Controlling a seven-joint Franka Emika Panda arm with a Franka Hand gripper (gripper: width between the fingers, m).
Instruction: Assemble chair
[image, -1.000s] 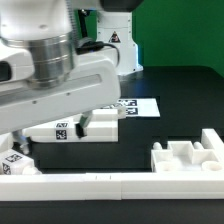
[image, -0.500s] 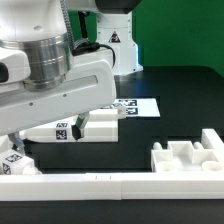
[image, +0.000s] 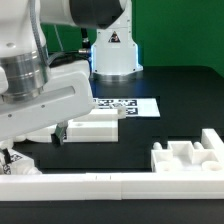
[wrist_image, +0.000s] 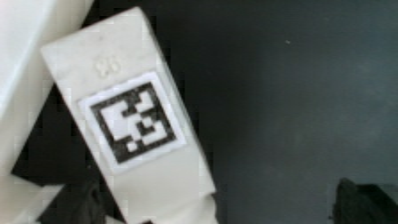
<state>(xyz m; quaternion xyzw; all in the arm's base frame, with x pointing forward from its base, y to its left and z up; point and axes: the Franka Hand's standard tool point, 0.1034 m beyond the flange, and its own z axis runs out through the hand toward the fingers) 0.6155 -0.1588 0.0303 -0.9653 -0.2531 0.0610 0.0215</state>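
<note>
The robot will grab the white bar by the end (wrist_image: 169, 193) next to the bar's square tag, so that the tag stays free for assembling the chair.
The chair is in loose white parts. A tagged white bar (wrist_image: 128, 120) lies on the black table, and my gripper (wrist_image: 222, 205) hangs open just above one end of it. That end sits close to one dark finger (wrist_image: 80, 205), while the other finger (wrist_image: 368, 200) is over bare table. In the exterior view my gripper (image: 62, 134) is in plain sight below the arm, in front of the left end of a flat white slab (image: 92, 127). A blocky notched part (image: 186, 155) stands at the front right, and the tagged white bar at the far left.
The marker board (image: 128, 105) lies flat behind the slab. A long white rail (image: 110, 184) edges the table's front. The robot base (image: 112, 50) stands at the back. My arm's bulky white link covers the exterior view's left.
My arm has swung toward the exterior view's left, uncovering the marker board and the robot base. The gripper moved left along the slab and stays open.
</note>
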